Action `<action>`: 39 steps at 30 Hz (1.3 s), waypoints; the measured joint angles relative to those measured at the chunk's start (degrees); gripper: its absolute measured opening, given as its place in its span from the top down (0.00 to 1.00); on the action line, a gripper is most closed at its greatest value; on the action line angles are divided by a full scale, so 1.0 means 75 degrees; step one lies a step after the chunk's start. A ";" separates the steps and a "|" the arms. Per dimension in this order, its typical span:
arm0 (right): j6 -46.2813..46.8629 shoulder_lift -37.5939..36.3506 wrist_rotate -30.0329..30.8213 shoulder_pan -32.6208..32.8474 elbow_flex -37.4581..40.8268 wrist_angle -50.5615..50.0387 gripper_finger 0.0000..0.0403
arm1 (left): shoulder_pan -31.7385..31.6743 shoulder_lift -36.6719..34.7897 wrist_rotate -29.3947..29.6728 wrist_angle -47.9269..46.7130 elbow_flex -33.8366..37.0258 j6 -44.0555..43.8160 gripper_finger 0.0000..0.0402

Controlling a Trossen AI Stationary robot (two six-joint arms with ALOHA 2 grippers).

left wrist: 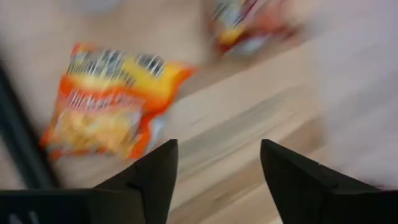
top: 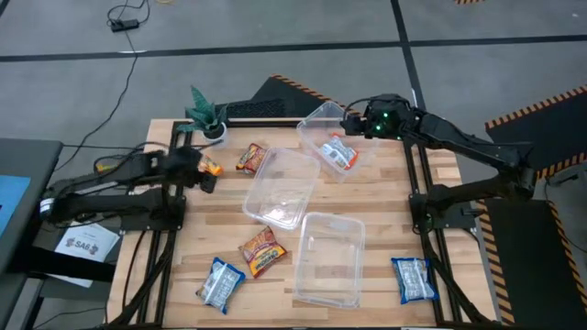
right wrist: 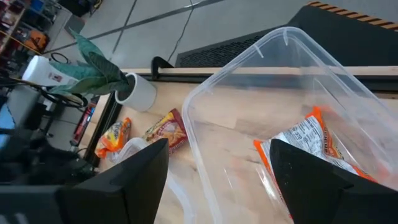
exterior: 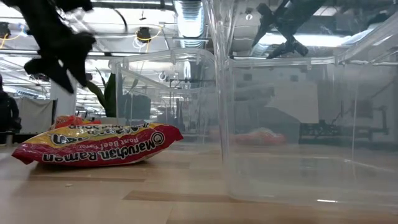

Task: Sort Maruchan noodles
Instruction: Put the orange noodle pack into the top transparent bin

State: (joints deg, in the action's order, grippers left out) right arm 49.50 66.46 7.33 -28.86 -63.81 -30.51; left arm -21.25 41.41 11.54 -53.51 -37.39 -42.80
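Observation:
My left gripper reaches the orange-and-yellow packet next and grabs it around its middle (top: 214,169). Then the packet goes into the far clear tub (top: 327,137).
The left gripper (top: 204,174) (left wrist: 217,146) is open, just over the table's left part, with an orange-and-yellow packet (top: 212,168) (left wrist: 109,106) flat on the wood in front of its fingertips, untouched. A dark red-and-yellow packet (top: 250,158) lies beyond it. The right gripper (top: 354,122) (right wrist: 217,146) is open above the far rim of the far clear tub (top: 327,137) (right wrist: 292,68), which holds an orange-and-white packet (top: 338,154) (right wrist: 314,149). Another red-and-yellow packet (top: 260,250) (exterior: 93,146) and two blue-and-white packets (top: 220,282) (top: 412,278) lie near the table's near edge.
Two more clear tubs stand on the table, one in the middle (top: 280,188) and one toward the near edge (top: 328,258). A small potted plant (top: 206,115) stands at the far left corner. Bare wood shows between the near tub and the right blue packet.

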 joint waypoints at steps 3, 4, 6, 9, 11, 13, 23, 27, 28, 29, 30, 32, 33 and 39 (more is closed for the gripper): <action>-0.0001 0.0009 0.0000 0.0082 0.0000 -0.0124 0.25 | -0.0638 0.0972 -0.0070 -0.0230 0.0006 0.0300 0.42; 0.0000 0.0009 0.0001 0.0101 0.0000 -0.0119 0.25 | -0.0831 0.1221 -0.0040 -0.0185 0.0004 0.0407 0.41; 0.0000 0.0009 0.0000 0.0105 0.0000 -0.0116 0.25 | -0.1176 0.1638 0.0036 0.0048 0.0003 0.0692 0.40; 0.0000 0.0044 0.0000 0.0139 0.0000 -0.0095 0.25 | -0.1450 0.2033 0.0409 0.0337 0.0000 0.0967 0.40; 0.0000 0.0055 0.0000 0.0148 0.0000 -0.0125 0.25 | -0.1547 0.2174 0.0806 0.0312 0.0000 0.0972 0.40; 0.0001 0.0049 0.0000 0.0148 0.0000 -0.0099 0.25 | -0.1617 0.2292 0.1007 0.0265 0.0000 0.0796 0.40; 0.0003 0.0049 0.0000 0.0148 0.0000 -0.0104 0.25 | -0.1691 0.3045 0.1084 0.0469 0.0009 0.0654 0.40; 0.0003 0.0049 0.0000 0.0148 0.0000 -0.0107 0.25 | -0.1688 0.3301 0.1309 0.0577 0.0009 0.0557 0.44; 0.0003 0.0049 0.0000 0.0148 0.0000 -0.0107 0.25 | -0.1688 0.3357 0.1365 0.0573 0.0009 0.0558 0.48; 0.0003 0.0049 0.0000 0.0148 0.0000 -0.0107 0.25 | -0.1693 0.3410 0.1395 0.0566 0.0009 0.0556 0.53; 0.0006 0.0049 0.0000 0.0148 0.0000 -0.0107 0.25 | -0.1706 0.3467 0.1424 0.0563 0.0009 0.0556 0.59; 0.0006 0.0049 0.0000 0.0148 0.0000 -0.0110 0.25 | -0.1714 0.3543 0.1453 0.0558 0.0012 0.0559 0.76; 0.0006 0.0049 0.0000 0.0148 0.0000 -0.0110 0.25 | -0.1714 0.3560 0.1467 0.0566 0.0012 0.0576 0.85; 0.0015 0.0049 0.0000 0.0148 0.0000 -0.0110 0.25 | -0.1637 0.2922 0.0875 0.0305 -0.0295 0.0577 0.99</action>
State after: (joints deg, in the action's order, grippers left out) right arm 49.61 66.83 7.33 -27.75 -63.81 -31.33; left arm -33.53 63.33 18.10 -51.22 -39.60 -38.47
